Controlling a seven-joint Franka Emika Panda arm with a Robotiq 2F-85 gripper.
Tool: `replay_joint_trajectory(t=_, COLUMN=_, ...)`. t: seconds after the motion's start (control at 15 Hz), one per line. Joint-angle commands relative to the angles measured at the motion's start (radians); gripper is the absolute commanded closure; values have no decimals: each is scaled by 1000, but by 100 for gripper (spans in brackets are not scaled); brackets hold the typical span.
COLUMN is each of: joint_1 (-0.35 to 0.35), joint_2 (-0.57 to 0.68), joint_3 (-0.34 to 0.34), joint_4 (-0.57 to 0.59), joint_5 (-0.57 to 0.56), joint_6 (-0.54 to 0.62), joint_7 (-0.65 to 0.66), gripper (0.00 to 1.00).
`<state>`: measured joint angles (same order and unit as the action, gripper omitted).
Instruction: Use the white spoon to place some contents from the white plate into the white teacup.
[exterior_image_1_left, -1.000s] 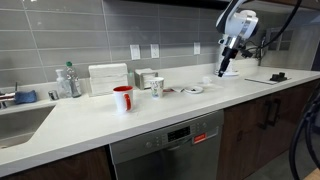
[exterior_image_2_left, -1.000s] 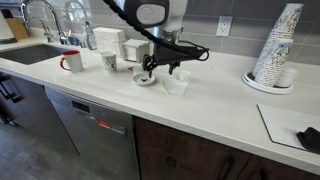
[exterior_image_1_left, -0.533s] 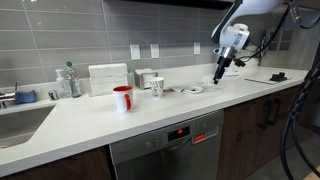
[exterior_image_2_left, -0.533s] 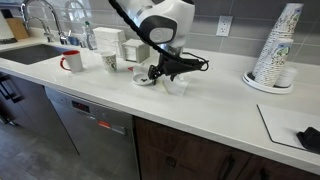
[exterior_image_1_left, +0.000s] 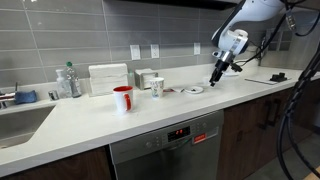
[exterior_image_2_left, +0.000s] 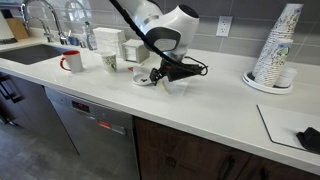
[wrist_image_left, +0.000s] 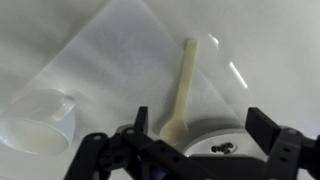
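My gripper takes the white spoon (wrist_image_left: 182, 88) by its handle near the spoon's bowl next. This leaves the spoon's bowl free to scoop contents from plate into teacup.
The white plate (wrist_image_left: 222, 135) holds a few dark reddish bits (wrist_image_left: 225, 148). It also shows in both exterior views (exterior_image_1_left: 193, 90) (exterior_image_2_left: 145, 79). The white spoon (wrist_image_left: 182, 88) lies on the counter with its bowl end at the plate's rim. The white teacup (wrist_image_left: 40, 122) stands apart from the plate, and shows beside it in an exterior view (exterior_image_2_left: 178, 84). My gripper (wrist_image_left: 200, 132) is open and empty, tilted low over the plate and the spoon's bowl (exterior_image_1_left: 217, 73) (exterior_image_2_left: 160, 73).
A white mug with a red inside and handle and a taller white cup with greenish marks (exterior_image_1_left: 157, 87) (exterior_image_2_left: 109, 62) stand further along the counter. A stack of paper cups (exterior_image_2_left: 278, 50) and a black object (exterior_image_2_left: 308, 138) are at one end, a sink (exterior_image_1_left: 15, 122) at the other.
The gripper has come down and moved forward towards the spoon, tilting as it went. Plate, spoon and cup have not moved.
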<state>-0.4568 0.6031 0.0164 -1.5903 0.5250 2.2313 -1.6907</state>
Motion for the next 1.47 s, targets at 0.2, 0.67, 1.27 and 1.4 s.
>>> replay_joint_trajectory(t=0.2, joint_1=-45, joint_2=65, joint_3=41, joint_4=68, joint_5=96, joint_6=-36, joint_7=-51, gripper=4)
replay_joint_trajectory(t=0.67, joint_1=-43, joint_2=100, joint_3=39, joint_4=99, joint_5=116, joint_6=-32, joint_7=-50, gripper=53)
replay_joint_trajectory(t=1.27, joint_1=-41, joint_2=95, joint_3=36, joint_4=104, joint_5=103, joint_6=-45, joint_7=-40, gripper=97)
replay_joint_trajectory(t=1.4, joint_1=-42, joint_2=55, joint_3=37, joint_4=86, joint_5=105, joint_6=-66, joint_7=-38, gripper=97)
